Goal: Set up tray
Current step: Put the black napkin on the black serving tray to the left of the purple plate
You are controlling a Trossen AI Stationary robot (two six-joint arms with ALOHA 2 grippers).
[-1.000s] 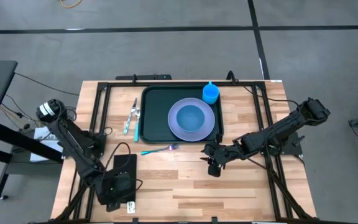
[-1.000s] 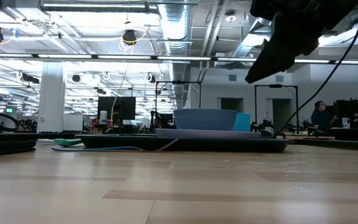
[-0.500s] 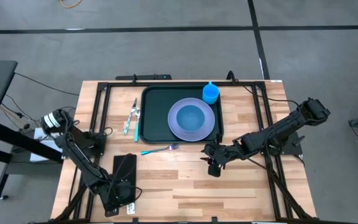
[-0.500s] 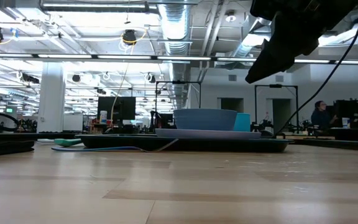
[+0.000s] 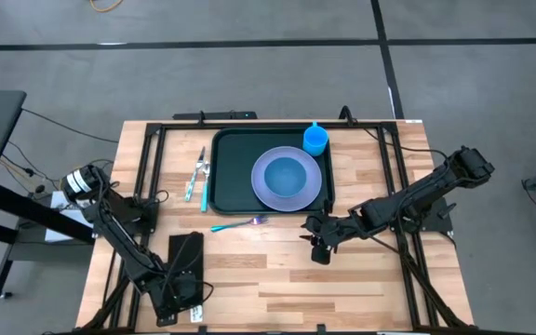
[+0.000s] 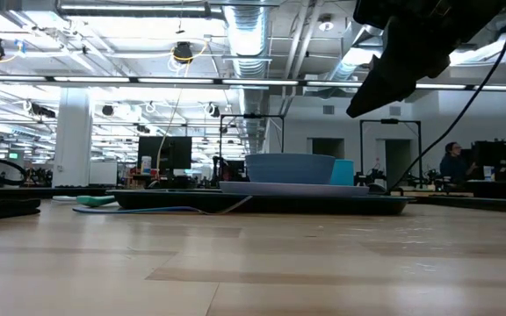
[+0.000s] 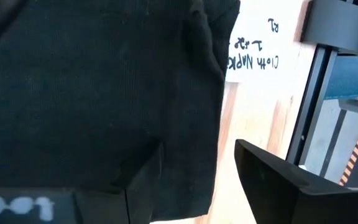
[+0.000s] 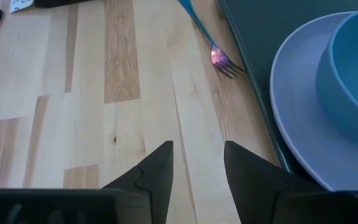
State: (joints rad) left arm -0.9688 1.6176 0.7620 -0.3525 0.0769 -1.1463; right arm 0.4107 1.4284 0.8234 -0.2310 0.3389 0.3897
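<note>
My left gripper is to grab the black cloth napkin's labeled end next. The dark tray can then be set up with the napkin.
The dark tray (image 5: 233,177) lies at the table's far middle. It carries a lavender plate with a blue bowl (image 5: 287,179) and a blue cup (image 5: 315,140). A black cloth napkin (image 5: 186,253) lies flat on the wood at the near left. My left gripper (image 5: 180,290) stands open low over the napkin's near end. One finger (image 7: 143,186) is over the cloth and the other (image 7: 291,183) is over bare wood beside the cloth's edge (image 7: 219,124). My right gripper (image 8: 197,165) hovers open over bare wood near the tray's near right corner, with nothing between its fingers. My left gripper points steeply down over the napkin's edge. I cannot tell whether either finger touches the cloth.
A teal fork (image 5: 235,224) lies on the wood just near of the tray, its tines (image 8: 227,64) by the tray's rim. More cutlery (image 5: 196,175) lies left of the tray. A white label (image 7: 253,59) sits beside the napkin. Black frame rails run along the table's sides.
My left gripper has sunk toward the napkin's near end and tipped more steeply downward, staying open. The napkin has not moved.
</note>
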